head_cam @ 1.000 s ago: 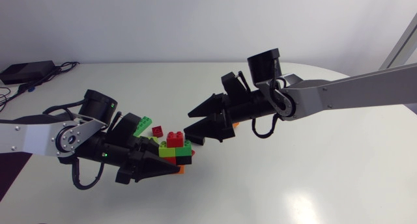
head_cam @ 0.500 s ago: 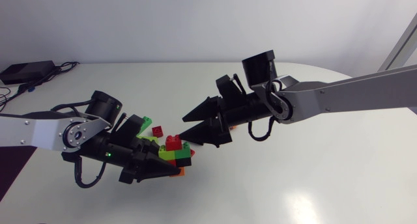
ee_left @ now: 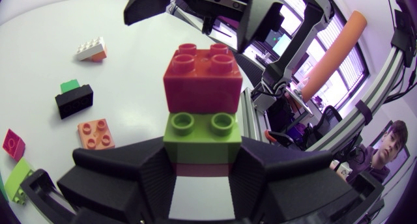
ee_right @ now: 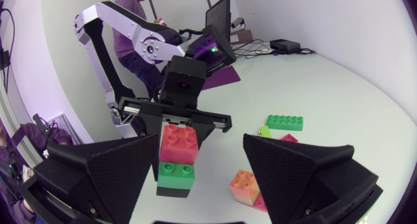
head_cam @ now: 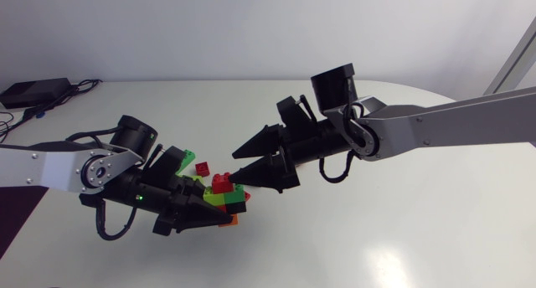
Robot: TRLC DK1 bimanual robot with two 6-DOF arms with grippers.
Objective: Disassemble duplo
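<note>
My right gripper is to take the top brick off the green brick, so next it should grab the duplo stack by its red top brick.
My left gripper is shut on the lower part of a small duplo stack and holds it off the table. The stack has a red brick on top and a green brick under it, with darker bricks below, between the fingers. In the head view the stack tilts up toward the right arm. My right gripper is open, its tips just above and beside the red top brick without touching it. From the right wrist, the stack stands between the spread fingers.
Loose bricks lie on the white table: a long green one, an orange-pink one, a magenta one, a black and green piece and a white-orange piece. A black box with cables sits at the far left.
My right gripper has moved left and come close over the stack. The left gripper has lowered and tilted the stack slightly and kept the same grip on it.
</note>
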